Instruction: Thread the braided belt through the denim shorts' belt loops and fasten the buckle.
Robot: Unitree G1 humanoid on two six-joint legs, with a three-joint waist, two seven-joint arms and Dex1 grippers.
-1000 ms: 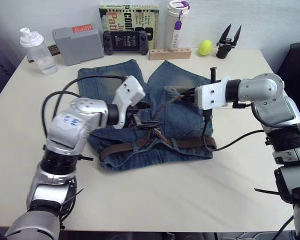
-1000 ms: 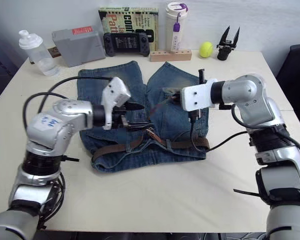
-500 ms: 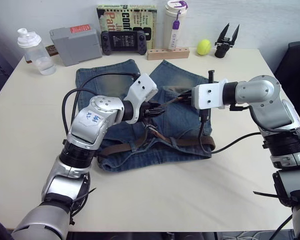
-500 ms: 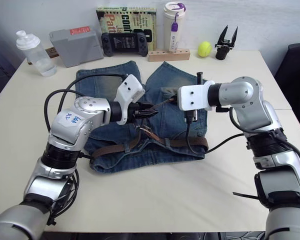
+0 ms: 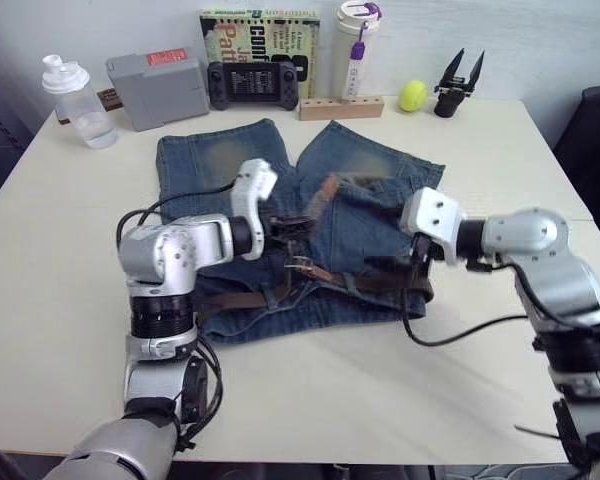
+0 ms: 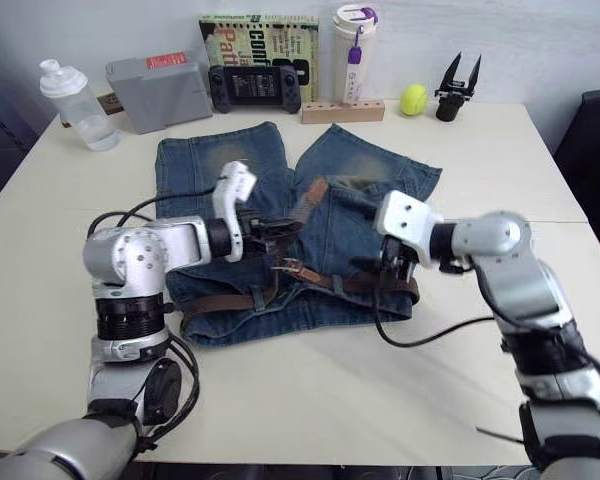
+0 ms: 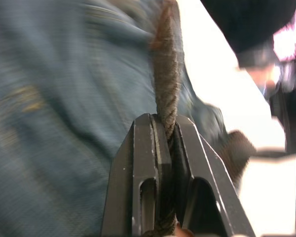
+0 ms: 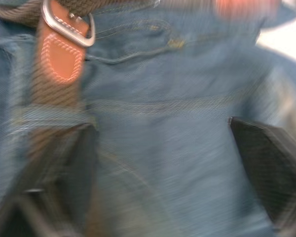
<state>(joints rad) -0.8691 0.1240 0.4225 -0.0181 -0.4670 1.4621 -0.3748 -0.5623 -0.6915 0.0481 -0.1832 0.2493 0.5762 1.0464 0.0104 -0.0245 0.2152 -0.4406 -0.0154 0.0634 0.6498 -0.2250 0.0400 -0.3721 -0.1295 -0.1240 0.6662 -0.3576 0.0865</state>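
My right gripper should next hold the braided belt steady by its buckle end (image 5: 302,266) while my left gripper keeps hold of the strap near its leather tip.
The denim shorts (image 5: 215,165) lie flat on the table, waistband toward me. The braided belt (image 5: 242,297) runs along that waistband, its silver buckle (image 5: 300,265) near the middle. The belt's free end (image 5: 326,190) rises over the right leg. My left gripper (image 5: 294,222) is shut on this strap, which is pinched between the fingers (image 7: 147,143). My right gripper (image 5: 410,262) hovers open over the waistband's right part. In its wrist view the buckle (image 8: 69,24) and tan leather tab show, with a belt loop (image 8: 52,117) crossing the strap.
Along the table's far edge stand a clear bottle (image 5: 75,90), a grey box (image 5: 160,88), a black game controller (image 5: 252,83), a book (image 5: 260,30), a white tumbler (image 5: 353,45), a wooden block (image 5: 340,107), a yellow ball (image 5: 412,95) and a black spare gripper (image 5: 458,80).
My left gripper shut on the belt's free end. My right gripper let that end go, opened, and dropped toward me to the waistband's right side.
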